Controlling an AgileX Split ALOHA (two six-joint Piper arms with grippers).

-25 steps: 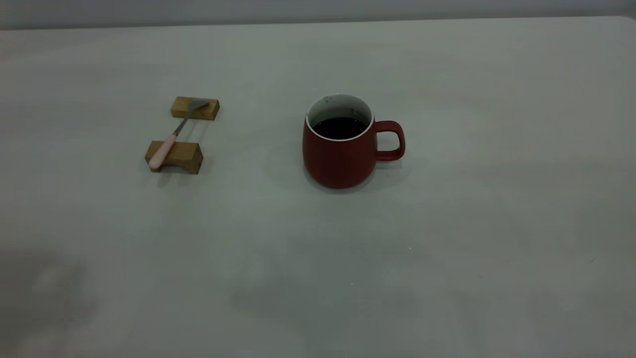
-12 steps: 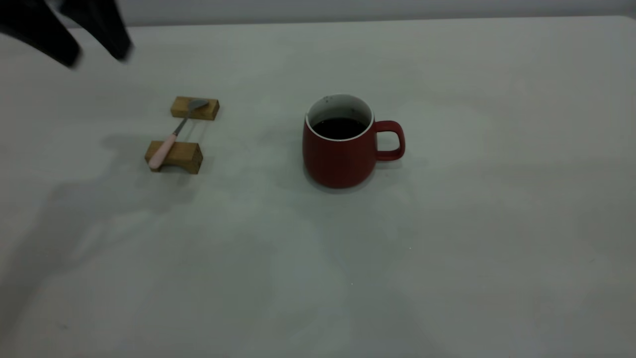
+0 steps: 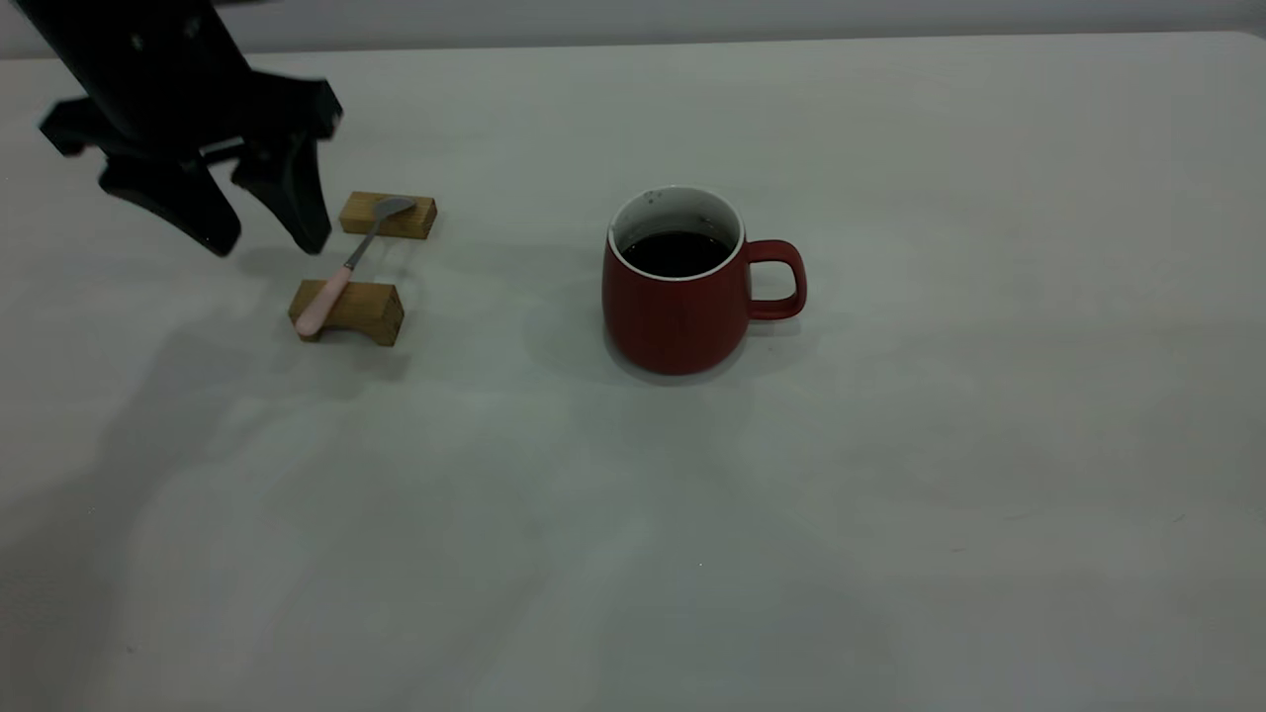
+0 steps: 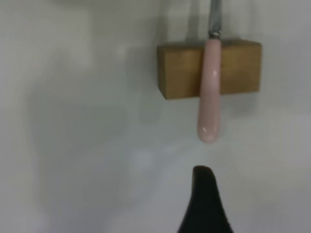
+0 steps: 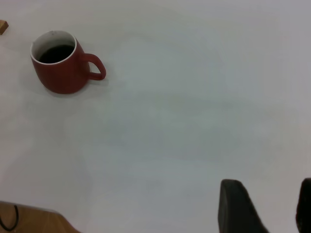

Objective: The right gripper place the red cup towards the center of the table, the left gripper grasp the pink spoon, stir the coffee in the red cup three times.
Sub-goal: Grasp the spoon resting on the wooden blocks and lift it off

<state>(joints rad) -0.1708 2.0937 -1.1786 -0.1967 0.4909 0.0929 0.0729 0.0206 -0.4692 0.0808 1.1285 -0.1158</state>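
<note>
The spoon has to stir the coffee in the red cup [image 3: 675,307], so my left gripper should grab the spoon by its pink handle [image 3: 325,302] next.
The red cup [image 3: 675,307] stands upright near the middle of the table [image 3: 890,475], handle toward the right, with dark coffee [image 3: 677,254] inside. At the left, the pink spoon [image 3: 326,297] lies across two wooden blocks. My left gripper [image 3: 265,235] hangs open just left of the spoon and touches nothing. In the left wrist view the pink handle [image 4: 210,92] lies over one block, and one dark fingertip [image 4: 204,199] is a little short of its end. My right gripper [image 5: 269,206] is open and empty, far from the cup [image 5: 62,73].
The spoon's bowl rests on the far wooden block [image 3: 389,216] and its handle on the near block [image 3: 354,312]. The table's back edge runs along the top of the exterior view. A brown floor corner with a cable [image 5: 26,221] shows past the table edge.
My left gripper has come into the exterior view from the top left and dropped down toward the spoon. Cup, spoon and blocks have not moved.
</note>
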